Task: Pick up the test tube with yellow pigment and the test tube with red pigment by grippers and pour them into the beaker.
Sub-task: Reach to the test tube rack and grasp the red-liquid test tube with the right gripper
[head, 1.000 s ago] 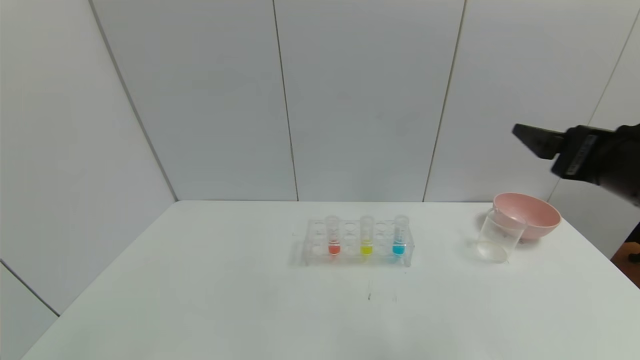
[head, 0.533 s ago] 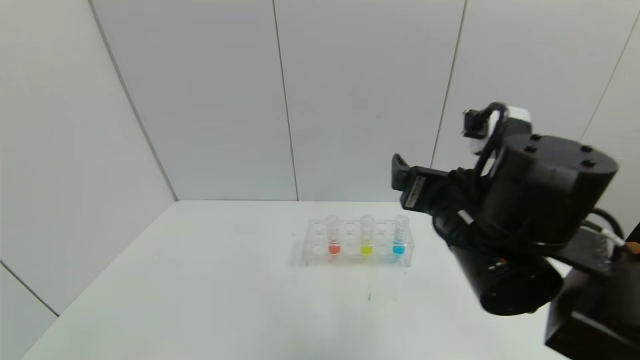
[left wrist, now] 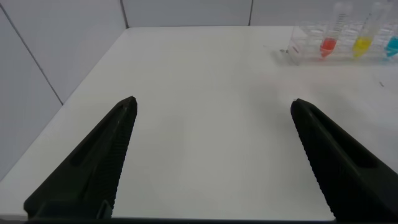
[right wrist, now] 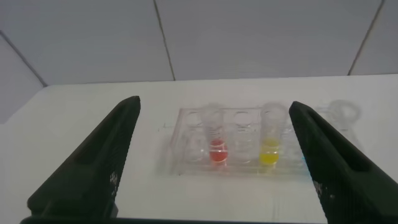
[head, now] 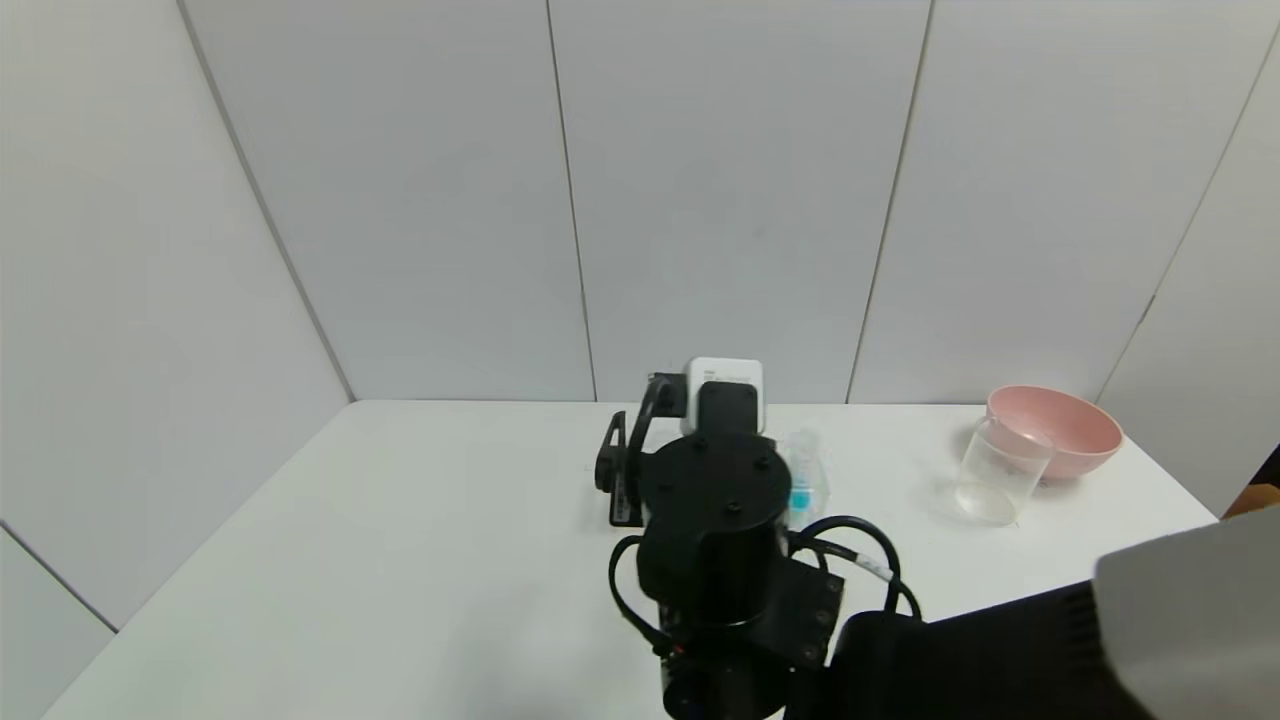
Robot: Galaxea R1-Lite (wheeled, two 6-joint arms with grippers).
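I need to pour the red pigment into the beaker next, so my right gripper should grab its test tube by its upper body below the test tube's rim [right wrist: 214,126].
My right gripper [right wrist: 214,104] hangs open just in front of a clear rack [right wrist: 180,158], nothing between its fingers. In the right wrist view the test tube with red pigment [right wrist: 217,149] and the test tube with yellow pigment [right wrist: 269,152] stand upright in the rack, both between the two jaws but farther off. In the head view my right arm [head: 715,520] hides both tubes. The empty beaker [head: 1000,470] stands at the table's right. My left gripper [left wrist: 214,101] is open over bare table, far from the rack [left wrist: 298,50].
A tube with blue liquid [head: 800,492] stands at the rack's right end, beside my right wrist. A pink bowl [head: 1060,428] sits right behind the beaker. Grey wall panels close the back and left of the white table [head: 400,560].
My right arm has swung in from the far right edge to the table's middle, in front of the rack. It now hides the red and yellow tubes in the head view.
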